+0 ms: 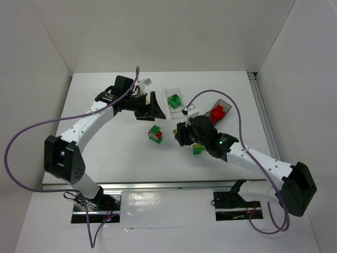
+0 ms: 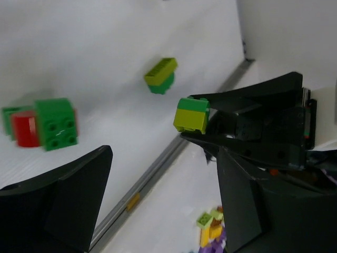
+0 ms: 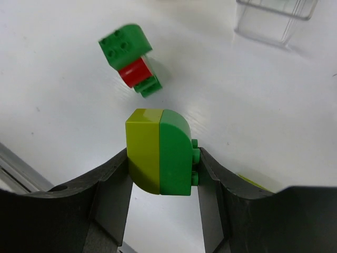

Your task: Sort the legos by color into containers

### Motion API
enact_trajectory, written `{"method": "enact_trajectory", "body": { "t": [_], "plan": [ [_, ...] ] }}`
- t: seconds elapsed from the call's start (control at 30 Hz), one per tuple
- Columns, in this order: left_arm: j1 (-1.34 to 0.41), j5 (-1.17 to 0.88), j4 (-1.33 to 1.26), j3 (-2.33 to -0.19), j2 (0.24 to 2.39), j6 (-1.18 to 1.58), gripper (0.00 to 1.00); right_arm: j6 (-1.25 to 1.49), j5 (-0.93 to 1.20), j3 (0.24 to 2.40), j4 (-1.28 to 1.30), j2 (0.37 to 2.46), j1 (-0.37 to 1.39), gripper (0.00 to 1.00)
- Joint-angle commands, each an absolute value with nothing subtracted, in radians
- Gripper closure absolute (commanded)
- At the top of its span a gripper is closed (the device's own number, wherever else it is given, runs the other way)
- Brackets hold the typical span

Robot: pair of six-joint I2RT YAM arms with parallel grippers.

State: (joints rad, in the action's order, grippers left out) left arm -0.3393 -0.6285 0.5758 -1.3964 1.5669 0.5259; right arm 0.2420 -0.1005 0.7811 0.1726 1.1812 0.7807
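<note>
I should next grab the held stack's yellow-green side with my left gripper, so the green side stays free to separate and sort by color.
My right gripper (image 3: 163,171) is shut on a two-colour lego stack (image 3: 158,153), yellow-green on one side and green on the other, held well above the table. From above, this gripper (image 1: 182,135) sits at mid-table. A green and red lego stack (image 1: 155,133) lies to its left and shows again (image 3: 129,58) beyond the held stack. Another yellow-green and green lego (image 1: 198,149) lies beside the right wrist. My left gripper (image 2: 163,174) is open and holds nothing, and from above it (image 1: 151,113) hovers left of the clear container (image 1: 174,99), which holds green legos. The smoky dark container (image 1: 218,110) holds red legos.
The left wrist view shows the green and red stack (image 2: 47,124), the loose yellow-green and green lego (image 2: 160,75), and a metal rail (image 2: 152,174) along the table edge. Purple cables arc over both arms. White walls enclose the table on three sides.
</note>
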Motion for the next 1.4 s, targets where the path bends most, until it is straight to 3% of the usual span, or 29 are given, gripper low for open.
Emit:
{"method": "enact_trajectory", "body": {
  "t": [0.0, 0.4, 0.77, 1.1, 1.17, 1.27, 1.37],
  "plan": [
    [-0.379, -0.876, 0.439, -1.376, 1.630, 0.525, 0.11, 0.225, -0.114, 0.776, 0.178, 1.122, 0.776, 0.71],
    [-0.446, -0.952, 0.325, -1.336, 1.744, 0.532, 0.11, 0.216, -0.114, 0.825, 0.224, 1.103, 0.776, 0.68],
    [-0.485, -1.043, 0.178, -1.302, 1.813, 0.578, 0.25, 0.216, -0.114, 0.856, 0.233, 1.121, 0.776, 0.68],
    [-0.485, -1.092, 0.086, -1.293, 1.813, 0.650, 0.28, 0.216, -0.114, 0.856, 0.233, 1.121, 0.776, 0.68],
    [-0.494, -1.092, 0.086, -1.293, 1.824, 0.650, 0.32, 0.216, -0.123, 0.856, 0.233, 1.121, 0.776, 0.68],
    [-0.494, -1.092, 0.088, -1.293, 1.824, 0.650, 0.45, 0.216, -0.123, 0.856, 0.233, 1.121, 0.776, 0.68],
    [-0.494, -1.104, 0.087, -1.293, 1.824, 0.650, 0.45, 0.216, -0.123, 0.856, 0.233, 1.121, 0.776, 0.68]
  ]
}}
